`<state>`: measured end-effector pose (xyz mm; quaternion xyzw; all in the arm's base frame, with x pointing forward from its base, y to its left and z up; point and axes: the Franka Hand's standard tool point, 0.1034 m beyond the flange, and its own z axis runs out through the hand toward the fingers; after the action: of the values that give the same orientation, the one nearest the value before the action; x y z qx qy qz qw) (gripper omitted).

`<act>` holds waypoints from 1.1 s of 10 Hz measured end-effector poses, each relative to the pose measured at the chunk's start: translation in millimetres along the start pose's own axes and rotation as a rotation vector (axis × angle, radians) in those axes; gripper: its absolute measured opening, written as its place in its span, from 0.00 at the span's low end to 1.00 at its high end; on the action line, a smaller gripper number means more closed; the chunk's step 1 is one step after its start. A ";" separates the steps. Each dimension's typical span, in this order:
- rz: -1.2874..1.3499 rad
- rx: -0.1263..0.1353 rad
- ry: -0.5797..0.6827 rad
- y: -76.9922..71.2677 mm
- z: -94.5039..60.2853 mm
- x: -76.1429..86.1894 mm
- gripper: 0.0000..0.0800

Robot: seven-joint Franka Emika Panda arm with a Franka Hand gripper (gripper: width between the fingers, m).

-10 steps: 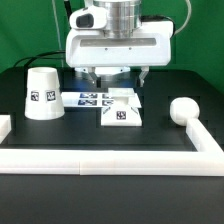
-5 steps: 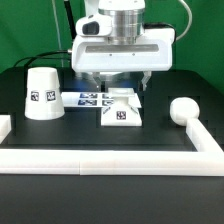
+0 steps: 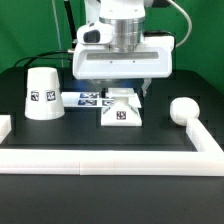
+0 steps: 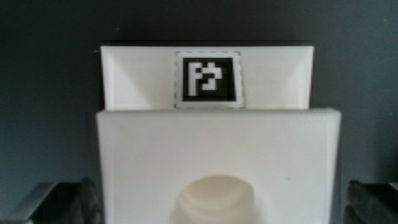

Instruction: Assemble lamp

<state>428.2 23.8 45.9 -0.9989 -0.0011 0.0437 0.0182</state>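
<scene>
My gripper's fingers are beside the rear block of the lamp base. They would hold it if they closed now. My gripper should close on it.
The white blocky lamp base (image 3: 120,110) sits mid-table with a tag on its front. My gripper (image 3: 122,88) hangs right over its rear part, jaws open, one finger on each side of it. In the wrist view the base (image 4: 214,140) fills the frame, with its tag (image 4: 208,78) and its round socket hole (image 4: 222,200). The dark fingertips (image 4: 63,202) stand at both sides, apart from the block, and the gripper (image 4: 214,206) is empty. The cone shade (image 3: 42,93) stands at the exterior view's left. The round-headed bulb (image 3: 184,110) lies at the exterior view's right.
The marker board (image 3: 90,98) lies flat just behind and to the left of the base. A long white rail (image 3: 100,160) borders the table's front, with short returns at both ends.
The gripper has shifted slightly toward the exterior view's right and come down, so its open fingers now flank the base. The lamp parts have not moved.
</scene>
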 end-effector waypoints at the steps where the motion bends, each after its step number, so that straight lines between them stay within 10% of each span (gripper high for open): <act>1: -0.003 0.000 -0.001 0.0 0.7 -0.3 0.88; 3: -0.007 0.000 -0.002 0.1 1.6 -0.6 0.67; 11: -0.010 0.001 0.004 -1.5 1.0 8.8 0.67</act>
<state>436.8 25.4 44.2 -0.9989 -0.0059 0.0418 0.0191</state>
